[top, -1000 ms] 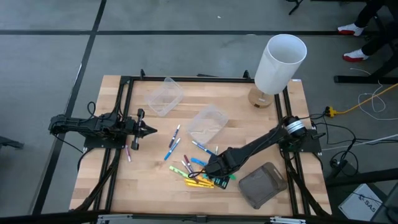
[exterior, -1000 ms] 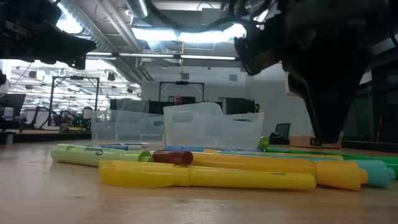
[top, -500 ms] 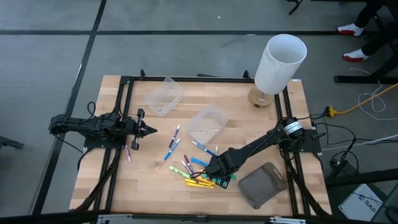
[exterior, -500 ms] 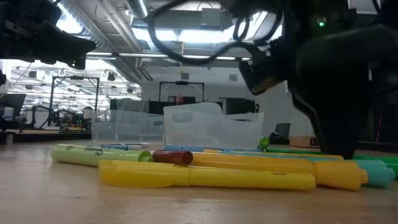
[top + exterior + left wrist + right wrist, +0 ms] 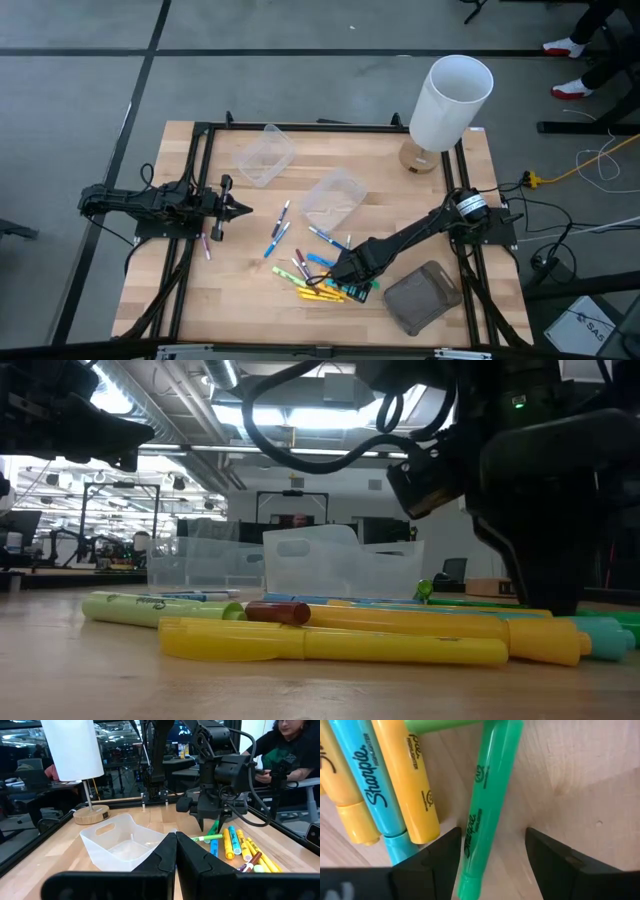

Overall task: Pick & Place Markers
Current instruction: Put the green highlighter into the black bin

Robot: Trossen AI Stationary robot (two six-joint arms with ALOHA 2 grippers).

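Note:
My right gripper closes on the green marker now, since its fingers are beside the green marker's body (image 5: 482,825), low at the wood, and would catch it.
Several markers (image 5: 318,280) in yellow, light blue, green and maroon lie in a loose pile on the wooden table near its front edge; they also show in the low view (image 5: 330,640). My right gripper (image 5: 352,284) points down over the pile's right end. It is open, and its fingers stand on either side of a green marker (image 5: 485,805) lying flat on the table. More thin markers (image 5: 279,226) lie toward the table's middle. My left gripper (image 5: 240,209) waits at the left side, level and shut (image 5: 176,851).
Two clear plastic tubs (image 5: 265,155) (image 5: 333,196) stand behind the markers. A grey tub (image 5: 422,297) sits at the front right. A white lamp (image 5: 450,95) stands at the far right corner. One purple marker (image 5: 207,246) lies alone below my left gripper.
My right gripper has sunk a little onto the right end of the marker pile, still pointing down and open. The markers have kept their places.

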